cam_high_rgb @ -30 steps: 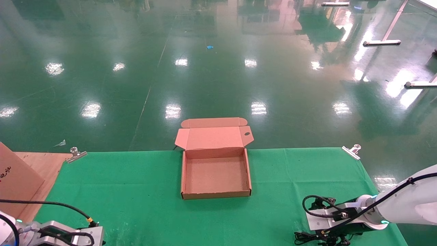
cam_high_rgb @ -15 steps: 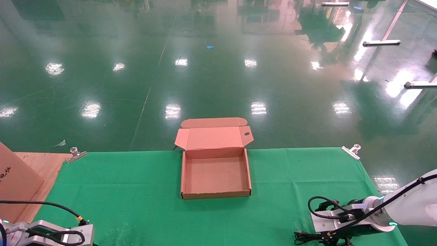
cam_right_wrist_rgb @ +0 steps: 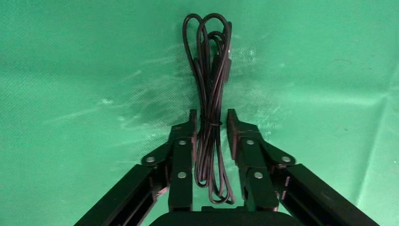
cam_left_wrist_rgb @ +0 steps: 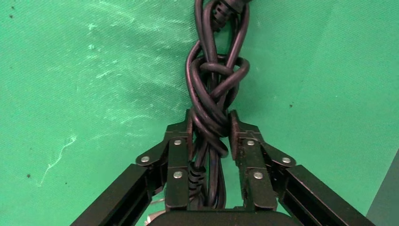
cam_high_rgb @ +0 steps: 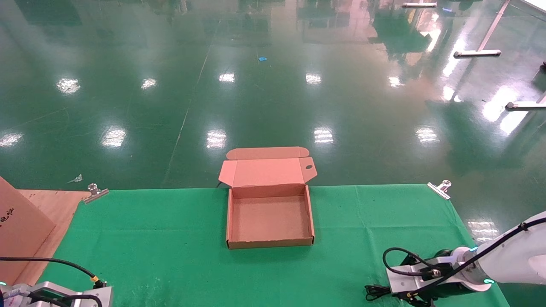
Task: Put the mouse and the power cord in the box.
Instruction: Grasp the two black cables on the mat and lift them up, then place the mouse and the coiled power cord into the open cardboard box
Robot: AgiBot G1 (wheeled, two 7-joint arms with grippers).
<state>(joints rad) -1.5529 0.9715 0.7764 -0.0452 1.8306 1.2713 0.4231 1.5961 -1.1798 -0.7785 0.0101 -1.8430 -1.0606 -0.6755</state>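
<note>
I need to pick up the power cord [cam_left_wrist_rgb: 214,89] next with my left gripper by its twisted wrap [cam_left_wrist_rgb: 210,123], which holds the cord's parts together while slack loops stick out past it.
The brown box [cam_high_rgb: 269,244] stands open at mid-table, its lid [cam_high_rgb: 264,170] folded back and nothing inside. In the left wrist view a thick black power cord [cam_left_wrist_rgb: 214,89], twisted on itself, lies on the green cloth. My left gripper [cam_left_wrist_rgb: 210,115] is open and straddles it, pads close against its sides. My right gripper [cam_right_wrist_rgb: 211,115] is open over a thin black tied cable bundle [cam_right_wrist_rgb: 209,70] with a small plug, with gaps on both sides. That bundle's end [cam_high_rgb: 375,293] peeks out by the right wrist [cam_high_rgb: 426,277]. The mouse is out of view.
Metal clips [cam_high_rgb: 94,192] [cam_high_rgb: 439,189] pin the green cloth [cam_high_rgb: 170,238] at the far corners. A cardboard sheet [cam_high_rgb: 21,226] leans on bare wood [cam_high_rgb: 51,200] at the far left. The left wrist [cam_high_rgb: 55,294] sits at the near left corner.
Both wrists have drifted toward the near edge, the left one sinking mostly out of the head view. The box has not moved.
</note>
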